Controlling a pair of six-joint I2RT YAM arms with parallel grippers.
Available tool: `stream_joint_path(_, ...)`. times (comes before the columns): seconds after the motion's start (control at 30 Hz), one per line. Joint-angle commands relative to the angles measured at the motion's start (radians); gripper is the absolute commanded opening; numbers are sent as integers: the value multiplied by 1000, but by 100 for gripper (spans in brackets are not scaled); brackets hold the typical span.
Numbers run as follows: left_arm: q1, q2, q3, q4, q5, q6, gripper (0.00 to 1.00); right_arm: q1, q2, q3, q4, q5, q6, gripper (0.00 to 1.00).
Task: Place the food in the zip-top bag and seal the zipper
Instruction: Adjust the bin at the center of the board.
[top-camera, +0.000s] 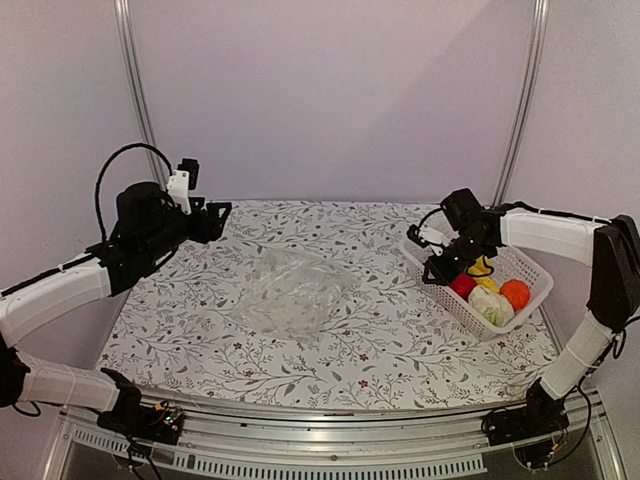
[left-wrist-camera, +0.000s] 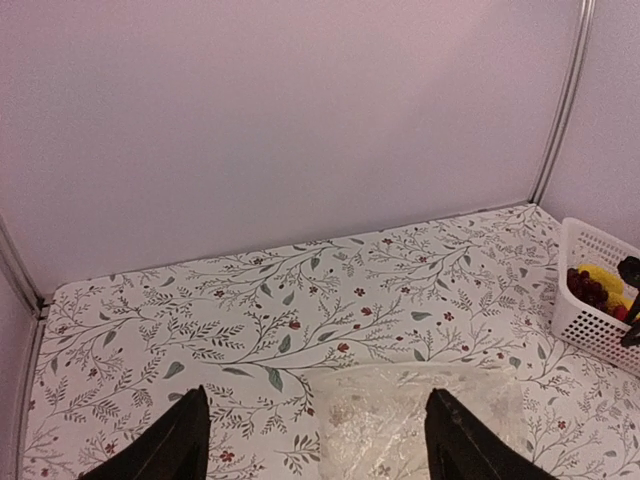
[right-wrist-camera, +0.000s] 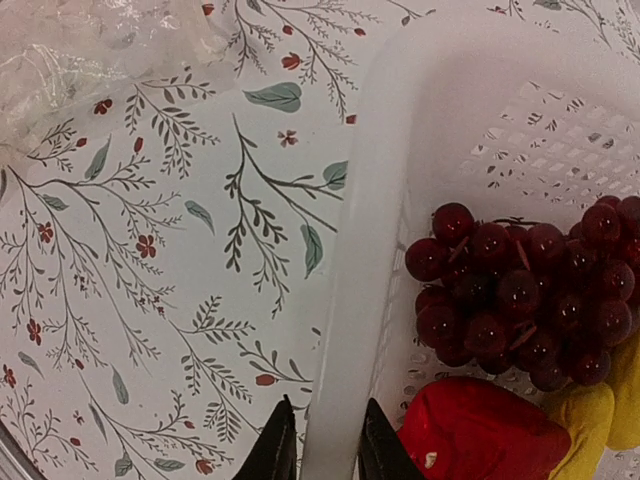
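My left gripper reaches the clear zip-top bag next and pinches it near its front edge (top-camera: 273, 322), which leaves its far end free for my right gripper.
The clear crinkly zip-top bag (top-camera: 295, 292) lies flat mid-table; I cannot make out its zipper. The food is in the white basket (top-camera: 527, 303) at the right: red pepper (top-camera: 462, 285), cabbage (top-camera: 490, 303), orange fruit (top-camera: 515, 293), a yellow piece (top-camera: 482, 268). The right wrist view shows the grape bunch (right-wrist-camera: 520, 290), pepper (right-wrist-camera: 480, 435) and a yellow piece (right-wrist-camera: 600, 420). My right gripper (top-camera: 437, 270) is shut on the basket's left rim (right-wrist-camera: 380, 200), one finger on each side of it (right-wrist-camera: 325, 405). My left gripper (top-camera: 215, 215) is open and empty, above the table to the left of the bag (left-wrist-camera: 420, 420).
The flowered tablecloth covers the table. The back wall and two upright metal rails stand behind it. The basket (left-wrist-camera: 580, 310) sits near the right table edge, a short way right of the bag.
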Motion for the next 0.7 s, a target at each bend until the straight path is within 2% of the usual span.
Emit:
stream_joint_path(0.0,-18,12,24,-12,3,16,73,32,69,52,23,-45,-94,16)
stream_joint_path(0.2,-33,39,30,-21,26,27,73,33,89,43,74,-38,-225,3)
stream_joint_path(0.37,-52,63,40,-45,62,20,73,33,93,38,94,-42,-299,2)
stream_joint_path(0.43,-92,79,60,-91,59,12,73,34,81,32,89,-62,-314,0)
stream_joint_path(0.57,-242,139,133,-231,-46,0,76,41,24,-3,77,-132,-340,0)
stream_joint_path(0.67,-313,186,168,-286,-76,-96,78,79,-34,-78,75,-124,-396,0)
